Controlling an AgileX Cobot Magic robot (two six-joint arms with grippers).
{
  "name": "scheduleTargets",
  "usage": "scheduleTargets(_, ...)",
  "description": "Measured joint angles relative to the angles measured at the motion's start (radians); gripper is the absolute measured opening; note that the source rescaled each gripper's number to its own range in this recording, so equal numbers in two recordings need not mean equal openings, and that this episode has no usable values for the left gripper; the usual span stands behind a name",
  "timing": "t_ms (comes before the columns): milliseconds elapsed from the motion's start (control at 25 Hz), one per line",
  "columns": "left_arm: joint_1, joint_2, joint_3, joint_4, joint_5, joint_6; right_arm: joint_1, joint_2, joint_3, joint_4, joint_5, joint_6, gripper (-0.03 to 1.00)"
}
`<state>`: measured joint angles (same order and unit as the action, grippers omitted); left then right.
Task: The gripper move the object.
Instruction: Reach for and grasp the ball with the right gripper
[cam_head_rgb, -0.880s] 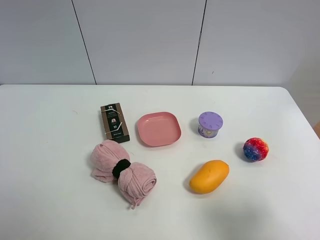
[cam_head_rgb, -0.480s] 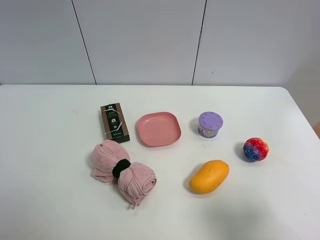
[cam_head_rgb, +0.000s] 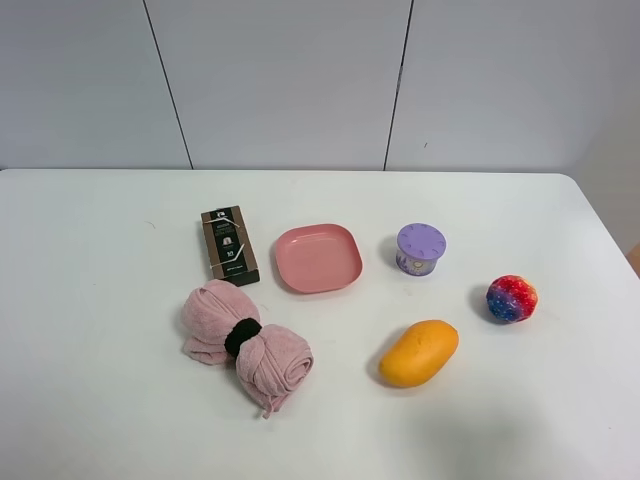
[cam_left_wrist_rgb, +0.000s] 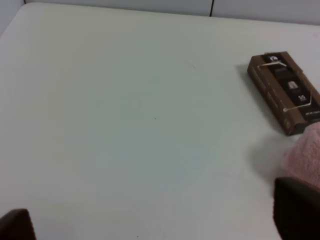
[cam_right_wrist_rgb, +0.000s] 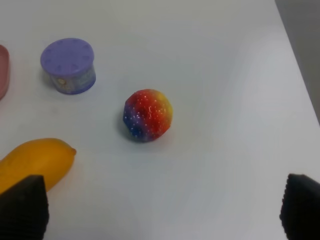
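My right gripper should next move the colorful speckled ball (cam_head_rgb: 511, 298) to the pink square plate (cam_head_rgb: 319, 258), so it should take hold of the ball by its round sides.
The fuzzy ball (cam_head_rgb: 511, 298), mottled red, orange, blue and purple, sits on the white table near its right edge, right of the mango (cam_head_rgb: 419, 352). In the right wrist view the ball (cam_right_wrist_rgb: 148, 115) lies ahead of my right gripper (cam_right_wrist_rgb: 161, 207), apart from it. That gripper's black fingertips (cam_right_wrist_rgb: 22, 206) stand wide apart with nothing between them. My left gripper (cam_left_wrist_rgb: 155, 220) is also open and empty over bare table, far from the ball. Neither arm shows in the exterior high view.
A lilac round container (cam_head_rgb: 420, 248), a pink square plate (cam_head_rgb: 317, 258), a brown box (cam_head_rgb: 229, 245) and a rolled pink towel with a black band (cam_head_rgb: 245, 343) lie on the table. The table's right edge (cam_head_rgb: 610, 240) is close to the ball.
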<state>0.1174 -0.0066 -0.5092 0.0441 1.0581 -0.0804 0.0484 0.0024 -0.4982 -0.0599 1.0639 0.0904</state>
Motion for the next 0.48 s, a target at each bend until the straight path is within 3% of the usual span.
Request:
scheduleTargets(200,0.0,0.0,0.0,0.0,0.0,0.0,0.0,0.157,-0.051,-0.008,0.001,0.007,1.0)
scheduleTargets(480,0.0,0.0,0.0,0.0,0.0,0.0,0.0,0.559,-0.261,-0.008,-0.015,0.039,1.0)
